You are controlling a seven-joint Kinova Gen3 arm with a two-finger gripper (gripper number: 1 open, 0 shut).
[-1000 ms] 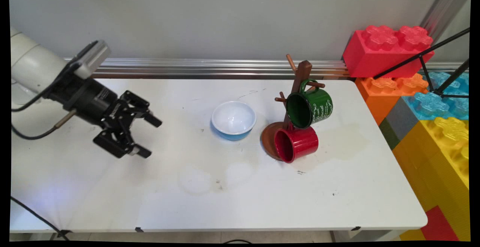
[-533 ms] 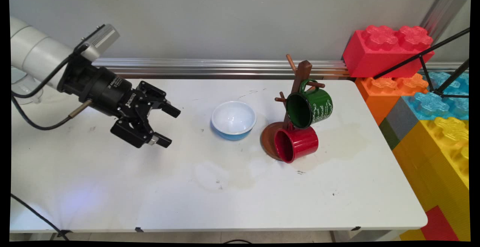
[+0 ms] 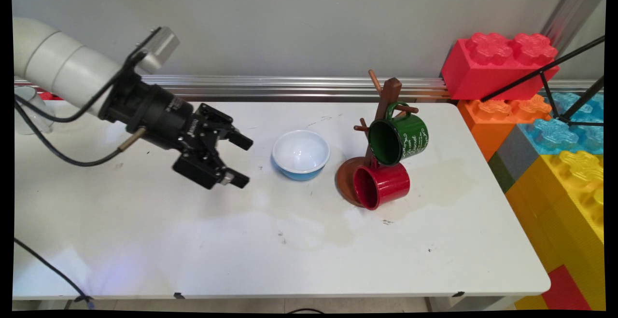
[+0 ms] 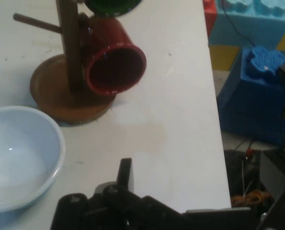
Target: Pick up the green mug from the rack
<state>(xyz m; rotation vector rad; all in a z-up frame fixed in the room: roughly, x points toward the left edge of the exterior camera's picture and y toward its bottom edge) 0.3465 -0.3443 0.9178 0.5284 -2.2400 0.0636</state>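
The dark green mug needs to come off the wooden mug tree (image 3: 381, 115). My gripper should next pick up the mug by its rim (image 3: 371, 135) to take it off.
My gripper (image 3: 245, 160) hangs open and empty above the table (image 3: 289, 260), pointing right, a short way left of a light blue bowl (image 3: 301, 154). The bowl (image 4: 17, 158) is empty and fills the lower left of the hand view. Past it stands a brown wooden mug tree (image 3: 381, 115) on a round base (image 4: 61, 96). A green mug (image 3: 400, 138) hangs on an upper peg, and a red mug (image 3: 381, 185) hangs low, its mouth facing left. In the hand view the red mug (image 4: 114, 61) is beside the post, and one finger (image 4: 125, 175) shows.
Big toy bricks are stacked off the table's right end: red (image 3: 497, 64), orange (image 3: 502, 115), blue (image 3: 565, 125) and yellow (image 3: 565, 197). A black tripod leg (image 3: 545, 74) crosses them. A clear cup (image 3: 31, 110) stands at the far left. A metal rail (image 3: 289, 86) runs along the wall.
The arm has swung right and slightly toward the wall, bringing the open gripper closer to the bowl. Bowl, mugs and mug tree have stayed put.
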